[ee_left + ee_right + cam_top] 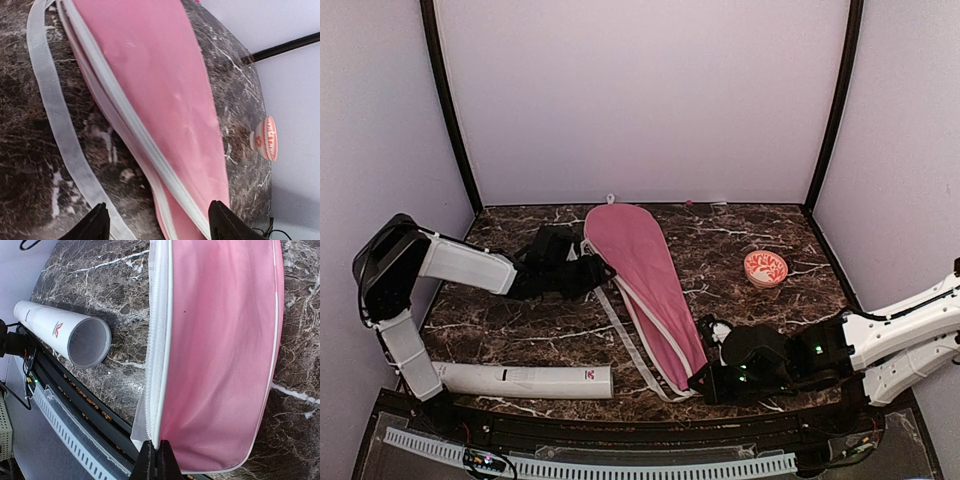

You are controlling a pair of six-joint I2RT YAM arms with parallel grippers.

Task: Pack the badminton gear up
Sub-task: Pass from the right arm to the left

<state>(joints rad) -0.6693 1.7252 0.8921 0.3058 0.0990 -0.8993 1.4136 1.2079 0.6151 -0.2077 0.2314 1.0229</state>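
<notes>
My left gripper grabs the pink bag by its white-piped edge [644, 308] [158, 159] next. That lets it take the bag over from my right gripper, which is holding the near end now.
A long pink racket-shaped bag [645, 280] lies slanted across the middle of the table, with white piping and a loose white strap [55, 110] along its left side. My left gripper [606, 268] is at the bag's left edge; in the left wrist view it [160, 225] stands open above the piping and strap, holding nothing. My right gripper [704, 384] is at the bag's narrow near end, and the right wrist view shows it [156, 456] shut on the bag's [220, 350] white-piped edge. A white tube [525, 380] with a red logo lies on its side at the front left, its open end [89, 342] facing the bag.
A round red-and-white bowl [765, 268] sits on the dark marble table [520, 335] to the right of the bag, also in the left wrist view [265, 139]. The table's front rail [620, 420] runs just below the tube and the right gripper.
</notes>
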